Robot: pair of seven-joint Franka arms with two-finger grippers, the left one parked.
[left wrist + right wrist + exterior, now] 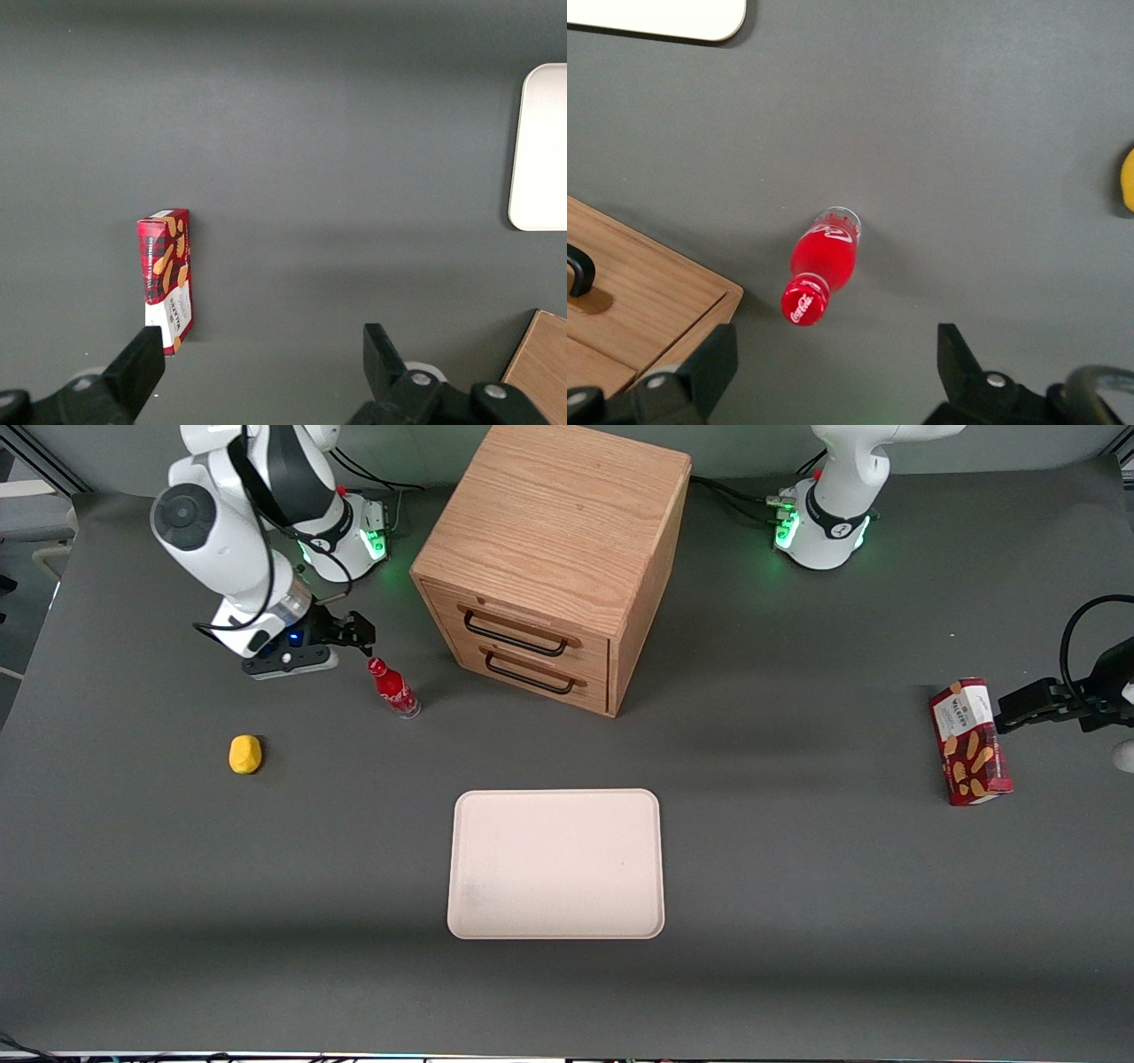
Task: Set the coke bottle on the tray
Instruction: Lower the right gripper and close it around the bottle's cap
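Note:
I should next grab the coke bottle with my right gripper by its red end with the cap (377,666), to place the bottle on the tray (556,863).
The coke bottle (392,688) stands upright on the dark table, a slim red bottle with a red cap and clear base, between the working arm and the wooden drawer cabinet. It also shows in the right wrist view (819,266), seen from above. My right gripper (359,636) hovers open and empty well above the bottle's cap, a little farther from the front camera; its spread fingers (709,363) have nothing between them. The tray (556,863), pale pinkish-beige with a low rim, lies flat nearer the front camera, in front of the cabinet. Its corner shows in the right wrist view (664,18).
A wooden two-drawer cabinet (554,558) stands beside the bottle; its corner shows in the right wrist view (629,301). A yellow lump (245,754) lies nearer the front camera than the gripper. A red snack box (970,741) lies on its side toward the parked arm's end.

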